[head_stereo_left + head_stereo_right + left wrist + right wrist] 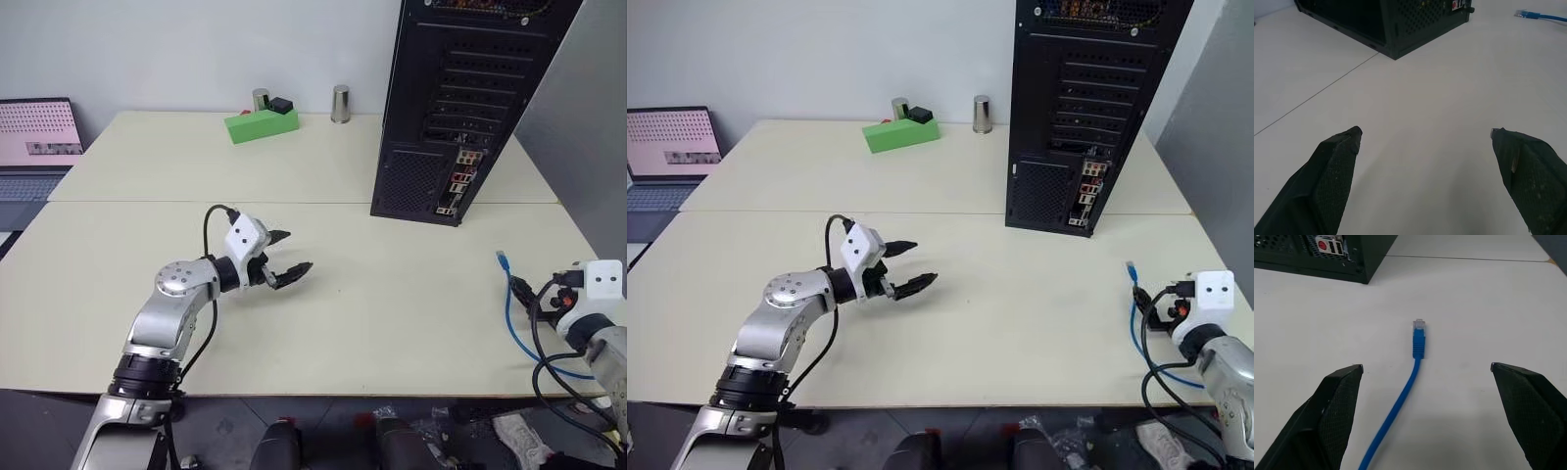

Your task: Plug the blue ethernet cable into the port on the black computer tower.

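The right gripper takes hold of the blue ethernet cable (512, 299) just behind its clear plug next, to plug the cable into the tower's port (458, 181).
The black computer tower (460, 98) stands upright at the back right of the table, its rear side facing me. The port sits somewhere in the small cluster of coloured connectors (463, 178) low on that rear side; I cannot single it out. The blue ethernet cable (512, 299) lies loose on the table at the right, and its clear plug (1419, 324) points toward the tower. My right gripper (1425, 366) hovers open just behind the plug, one finger on each side of the cord and neither touching it. My left gripper (298, 251) is open over the middle of the table, holding nothing.
A green block (261, 124) with a small black item on it and two metal cylinders (340, 103) stand at the back edge. An open laptop (34, 147) is at the far left. A seam (294, 202) runs across the table.
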Robot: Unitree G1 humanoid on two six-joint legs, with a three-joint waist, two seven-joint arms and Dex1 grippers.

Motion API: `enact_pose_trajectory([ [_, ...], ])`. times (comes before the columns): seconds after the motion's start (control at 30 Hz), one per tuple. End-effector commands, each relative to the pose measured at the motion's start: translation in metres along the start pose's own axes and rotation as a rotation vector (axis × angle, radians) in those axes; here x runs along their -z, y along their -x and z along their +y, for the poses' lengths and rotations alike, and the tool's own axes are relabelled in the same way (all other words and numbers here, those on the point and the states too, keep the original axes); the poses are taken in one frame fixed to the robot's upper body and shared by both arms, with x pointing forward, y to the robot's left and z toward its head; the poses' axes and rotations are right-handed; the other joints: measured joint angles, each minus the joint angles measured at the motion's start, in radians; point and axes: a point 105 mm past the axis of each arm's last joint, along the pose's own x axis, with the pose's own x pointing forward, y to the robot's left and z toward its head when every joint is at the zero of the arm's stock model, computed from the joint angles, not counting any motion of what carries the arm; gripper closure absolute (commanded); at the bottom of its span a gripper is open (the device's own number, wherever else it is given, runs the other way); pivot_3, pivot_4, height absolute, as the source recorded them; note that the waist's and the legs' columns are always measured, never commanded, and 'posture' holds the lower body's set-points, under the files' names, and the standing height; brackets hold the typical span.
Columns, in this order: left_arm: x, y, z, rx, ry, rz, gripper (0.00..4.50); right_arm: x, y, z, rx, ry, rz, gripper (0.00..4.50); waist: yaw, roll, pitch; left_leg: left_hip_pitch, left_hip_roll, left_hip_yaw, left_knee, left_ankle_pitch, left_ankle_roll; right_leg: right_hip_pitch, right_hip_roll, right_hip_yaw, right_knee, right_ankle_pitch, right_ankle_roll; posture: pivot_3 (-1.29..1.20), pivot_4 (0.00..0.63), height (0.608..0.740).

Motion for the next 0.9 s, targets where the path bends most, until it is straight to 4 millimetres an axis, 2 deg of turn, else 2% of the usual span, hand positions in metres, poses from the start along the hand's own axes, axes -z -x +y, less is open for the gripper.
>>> enact_pose_trajectory([
  [0.03,-0.02,0.0,-0.005,0.045,-0.044,-0.05,0.0,-0.015,0.002,-0.001,0.012,0.021,-0.044,0.08,0.0,0.0,0.0,0.0,0.0,0.0,0.0,0.0,0.0,0.0,0.0,0.0,0.0,0.0,0.0,0.0,0.15,0.74],
  [0.5,-0.036,-0.011,-0.017,0.114,-0.09,-0.062,0.0,-0.012,-0.001,0.001,0.017,0.04,-0.054,0.08,0.0,0.0,0.0,0.0,0.0,0.0,0.0,0.0,0.0,0.0,0.0,0.0,0.0,0.0,0.0,0.0,0.15,0.74],
  [0.9,-0.043,-0.042,-0.033,0.226,-0.127,-0.086,0.0,-0.008,0.003,0.003,0.037,0.091,-0.063,0.08,0.0,0.0,0.0,0.0,0.0,0.0,0.0,0.0,0.0,0.0,0.0,0.0,0.0,0.0,0.0,0.0,0.15,0.74],
])
